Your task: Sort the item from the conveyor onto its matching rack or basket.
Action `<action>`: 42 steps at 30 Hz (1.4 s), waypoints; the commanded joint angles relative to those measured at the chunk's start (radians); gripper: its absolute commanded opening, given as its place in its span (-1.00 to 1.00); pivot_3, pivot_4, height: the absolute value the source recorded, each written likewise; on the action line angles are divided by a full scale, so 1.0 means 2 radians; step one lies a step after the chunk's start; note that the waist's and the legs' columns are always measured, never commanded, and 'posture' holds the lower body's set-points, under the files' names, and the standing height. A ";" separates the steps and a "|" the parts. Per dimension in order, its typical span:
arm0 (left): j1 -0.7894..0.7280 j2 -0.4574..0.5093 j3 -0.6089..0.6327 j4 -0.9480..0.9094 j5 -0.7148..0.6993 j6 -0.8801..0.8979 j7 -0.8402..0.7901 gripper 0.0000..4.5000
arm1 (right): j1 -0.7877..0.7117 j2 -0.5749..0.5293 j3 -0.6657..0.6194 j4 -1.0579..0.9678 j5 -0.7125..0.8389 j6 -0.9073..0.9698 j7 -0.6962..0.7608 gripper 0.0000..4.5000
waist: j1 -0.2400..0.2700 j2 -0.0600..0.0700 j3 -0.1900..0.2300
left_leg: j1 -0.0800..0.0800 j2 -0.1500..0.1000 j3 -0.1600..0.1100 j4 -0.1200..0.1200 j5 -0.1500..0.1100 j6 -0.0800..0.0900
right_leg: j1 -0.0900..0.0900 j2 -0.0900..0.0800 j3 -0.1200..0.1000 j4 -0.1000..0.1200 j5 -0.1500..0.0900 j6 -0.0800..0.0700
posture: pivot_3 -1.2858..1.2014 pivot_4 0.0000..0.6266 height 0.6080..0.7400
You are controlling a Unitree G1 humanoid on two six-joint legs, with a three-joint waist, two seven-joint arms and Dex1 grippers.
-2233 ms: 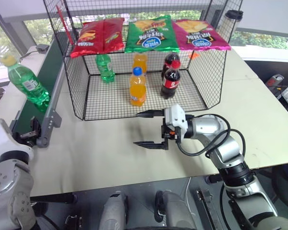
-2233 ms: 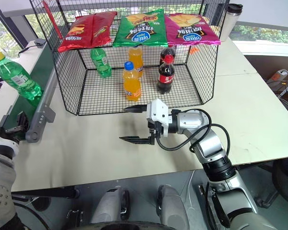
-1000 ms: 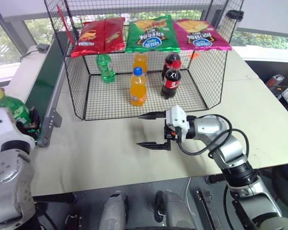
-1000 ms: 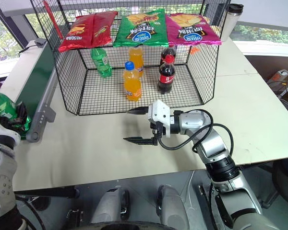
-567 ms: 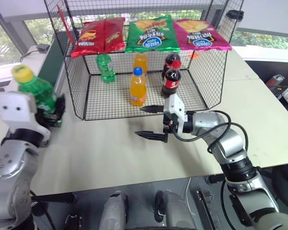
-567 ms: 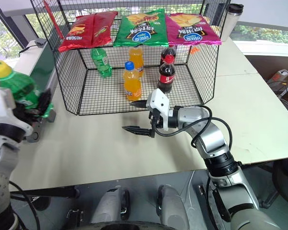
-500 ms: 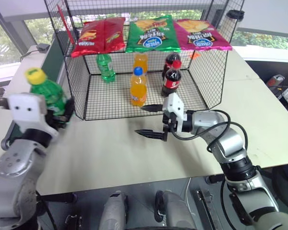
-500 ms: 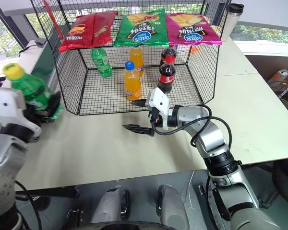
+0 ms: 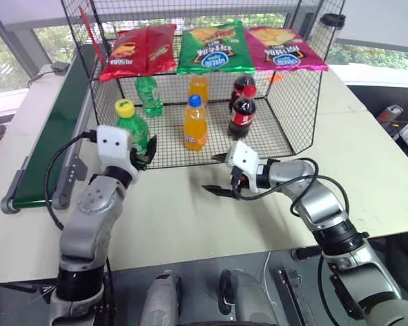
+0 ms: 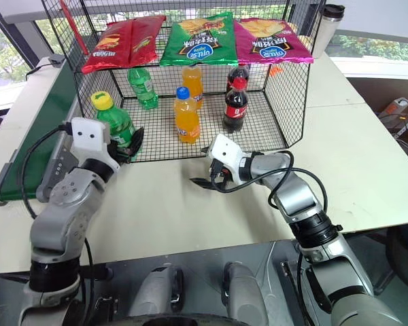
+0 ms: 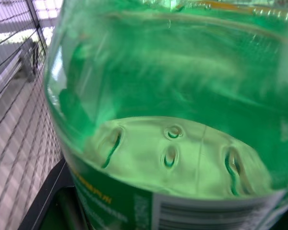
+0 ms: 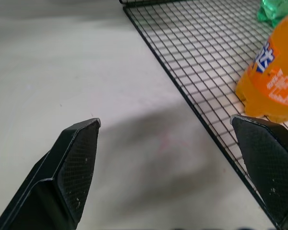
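Observation:
I need to keep my left gripper closed on the green bottle: its lower body hangs at the cage's front edge, above the cage's wire bottom. I should move the bottle about 7 cm farther into the cage and lower it about 5 cm first, then let go.
The item, a green bottle (image 9: 132, 128) with a yellow cap, is held upright at the front left corner of the rack (image 9: 300, 109), a black wire cage. My left gripper (image 9: 147, 147) is shut on the item's lower body, and the left wrist view shows the green bottle (image 11: 173, 120) up close. The conveyor (image 9: 52, 129), a dark green belt, runs along the cage's left side. My right gripper (image 9: 217, 174) stands open just above the table before the cage's front edge, with nothing between its fingers (image 12: 73, 163).
On the cage floor stand a green bottle (image 9: 148, 95), two orange bottles (image 9: 195, 123) and two cola bottles (image 9: 242, 113). Three chip bags (image 9: 213, 47) lie on the upper shelf. A tumbler (image 9: 331, 23) stands at the back right.
My left arm has carried the item from the conveyor's near end rightward and forward to the cage's front left corner. The right gripper has edged toward the cage and tilted down.

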 commanded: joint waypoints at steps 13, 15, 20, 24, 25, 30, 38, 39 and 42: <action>-0.095 -0.026 0.003 0.203 0.044 -0.134 -0.007 0.26 | -0.004 0.001 -0.007 -0.019 0.000 0.016 -0.004 1.00 | 0.000 0.000 0.000 | 0.000 0.000 0.000 0.000 0.000 0.000 | 0.000 0.000 0.000 0.000 0.000 0.000 | 0.03 -0.52 1.00; -0.105 -0.030 0.004 0.224 0.046 -0.144 -0.006 0.26 | -0.003 0.001 -0.008 -0.022 0.001 0.019 -0.004 1.00 | 0.000 0.000 0.000 | 0.000 0.000 0.000 0.000 0.000 0.000 | 0.000 0.000 0.000 0.000 0.000 0.000 | 0.03 -0.52 1.00; -0.128 -0.037 0.007 0.273 0.048 -0.166 -0.006 0.26 | -0.004 0.001 -0.009 -0.027 0.004 0.025 -0.004 1.00 | 0.000 0.000 0.000 | 0.000 0.000 0.000 0.000 0.000 0.000 | 0.000 0.000 0.000 0.000 0.000 0.000 | 0.03 -0.52 1.00; -0.140 -0.041 0.005 0.303 0.049 -0.180 -0.008 0.26 | -0.004 0.003 -0.009 -0.031 0.007 0.029 -0.003 1.00 | 0.000 0.000 0.000 | 0.000 0.000 0.000 0.000 0.000 0.000 | 0.000 0.000 0.000 0.000 0.000 0.000 | 0.03 -0.52 1.00; -0.142 -0.043 0.005 0.311 0.049 -0.181 -0.008 0.26 | -0.005 0.003 -0.009 -0.031 0.008 0.029 -0.003 1.00 | 0.000 0.000 0.000 | 0.000 0.000 0.000 0.000 0.000 0.000 | 0.000 0.000 0.000 0.000 0.000 0.000 | 0.03 -0.52 1.00; -0.148 -0.048 0.003 0.330 0.049 -0.186 -0.011 0.26 | -0.004 0.003 -0.009 -0.034 0.010 0.030 -0.003 1.00 | 0.000 0.000 0.000 | 0.000 0.000 0.000 0.000 0.000 0.000 | 0.000 0.000 0.000 0.000 0.000 0.000 | 0.03 -0.52 1.00; -0.144 -0.049 0.003 0.324 0.050 -0.185 -0.012 0.96 | -0.004 0.004 -0.008 -0.034 0.012 0.027 -0.003 1.00 | 0.000 0.000 0.000 | 0.000 0.000 0.000 0.000 0.000 0.000 | 0.000 0.000 0.000 0.000 0.000 0.000 | 0.03 -0.52 1.00; -0.141 -0.048 0.004 0.318 0.051 -0.182 -0.011 0.96 | -0.004 0.004 -0.007 -0.034 0.012 0.027 -0.003 1.00 | 0.000 0.000 0.000 | 0.000 0.000 0.000 0.000 0.000 0.000 | 0.000 0.000 0.000 0.000 0.000 0.000 | 0.03 -0.52 1.00; -0.132 -0.046 0.004 0.292 0.051 -0.171 -0.009 0.96 | -0.004 0.005 -0.007 -0.034 0.013 0.027 -0.003 1.00 | 0.000 0.000 0.000 | 0.000 0.000 0.000 0.000 0.000 0.000 | 0.000 0.000 0.000 0.000 0.000 0.000 | 0.03 -0.52 1.00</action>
